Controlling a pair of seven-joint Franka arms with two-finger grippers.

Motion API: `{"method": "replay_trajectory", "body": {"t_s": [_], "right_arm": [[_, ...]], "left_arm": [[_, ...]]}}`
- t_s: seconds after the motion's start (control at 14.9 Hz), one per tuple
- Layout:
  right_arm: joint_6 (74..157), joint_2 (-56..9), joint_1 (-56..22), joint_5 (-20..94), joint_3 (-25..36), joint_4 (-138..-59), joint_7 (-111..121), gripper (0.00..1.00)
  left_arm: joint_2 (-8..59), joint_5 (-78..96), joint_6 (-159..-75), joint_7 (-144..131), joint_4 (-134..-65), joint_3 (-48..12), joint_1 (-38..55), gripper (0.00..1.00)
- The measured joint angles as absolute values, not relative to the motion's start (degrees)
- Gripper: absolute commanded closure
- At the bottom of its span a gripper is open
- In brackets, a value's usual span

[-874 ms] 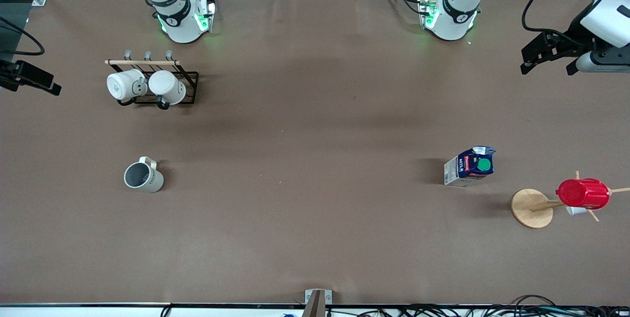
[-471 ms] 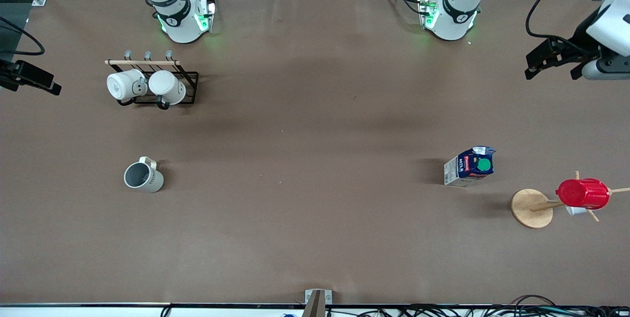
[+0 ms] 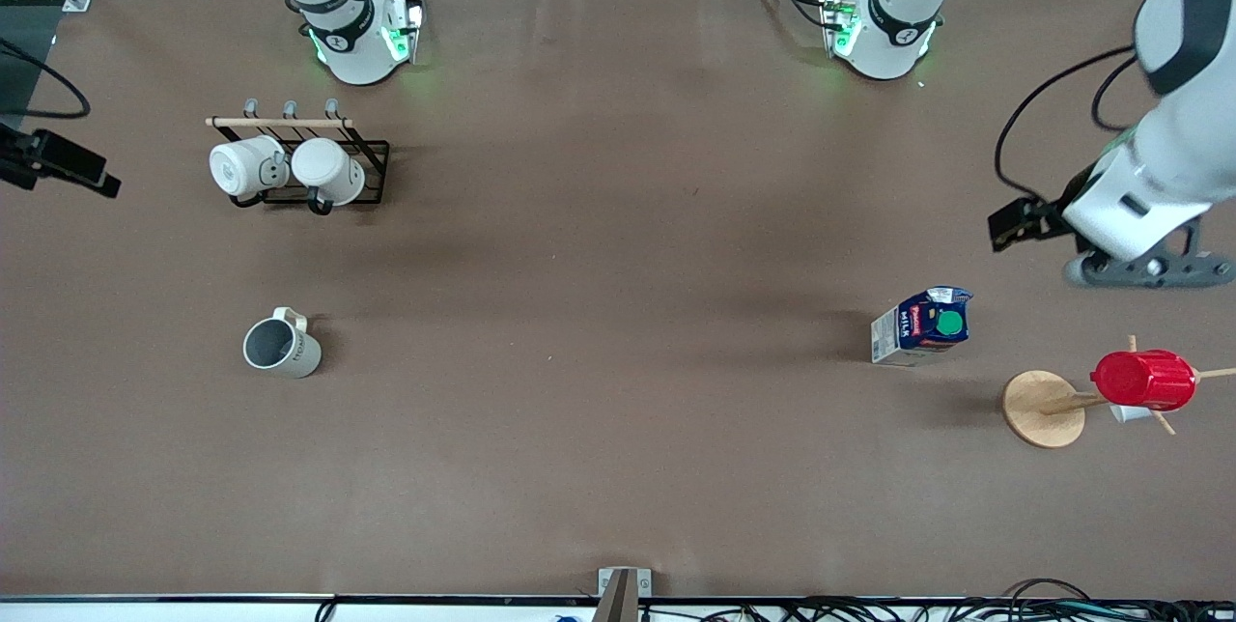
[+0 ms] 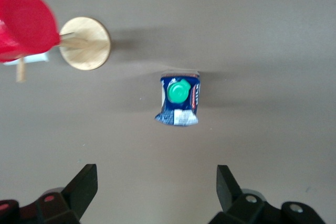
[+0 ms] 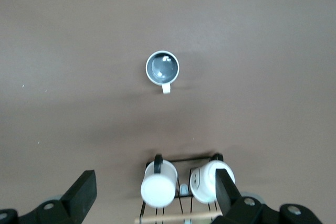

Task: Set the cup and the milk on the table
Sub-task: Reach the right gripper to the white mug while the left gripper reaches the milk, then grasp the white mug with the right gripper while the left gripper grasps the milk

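My right gripper next needs to take hold of the cup by its rim (image 3: 247, 346) (image 5: 163, 52). Then it can place the cup on the open table.
The milk (image 3: 922, 325), a dark-blue and white carton with a green cap, stands upright on the brown table (image 3: 618, 313) toward the left arm's end. It also shows in the left wrist view (image 4: 179, 100). My left gripper (image 3: 1019, 221) (image 4: 157, 192) is open and empty, high over bare table beside the milk. The cup (image 3: 280, 347), white with a grey inside, stands upright toward the right arm's end and also shows in the right wrist view (image 5: 163, 69). My right gripper (image 3: 58, 163) (image 5: 157, 198) is open and empty, high over the rack's edge of the table.
A black wire rack (image 3: 372, 154) holds two white mugs (image 3: 290, 168) (image 5: 184, 182), farther from the front camera than the cup. A wooden mug tree (image 3: 1043, 408) (image 4: 84, 43) carries a red cup (image 3: 1144, 379) (image 4: 23, 22), nearer to the front camera than the milk.
My left arm has swung down from the table's corner, and its gripper now hangs over the table beside the milk. The right gripper has barely moved. The cup and milk stand still.
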State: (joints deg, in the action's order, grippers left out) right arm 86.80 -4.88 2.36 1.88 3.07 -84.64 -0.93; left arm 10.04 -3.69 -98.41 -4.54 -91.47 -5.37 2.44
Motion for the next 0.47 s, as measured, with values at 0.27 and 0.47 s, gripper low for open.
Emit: {"method": "replay_trajectory", "body": {"t_s": [0.27,0.47], "right_arm": [[99.4,-13.4,2.9,1.9,4.9,-89.2,7.2,0.00],[114.2,-18.1,3.2,1.9,5.1,-96.6,9.6,0.00]], "left_arm": [[13.7,-3.7,-104.7,-4.6,-94.0,-5.4,2.3,0.00],[16.2,-3.6,-105.7,-4.6,-95.2,-5.4,2.3,0.00]]}}
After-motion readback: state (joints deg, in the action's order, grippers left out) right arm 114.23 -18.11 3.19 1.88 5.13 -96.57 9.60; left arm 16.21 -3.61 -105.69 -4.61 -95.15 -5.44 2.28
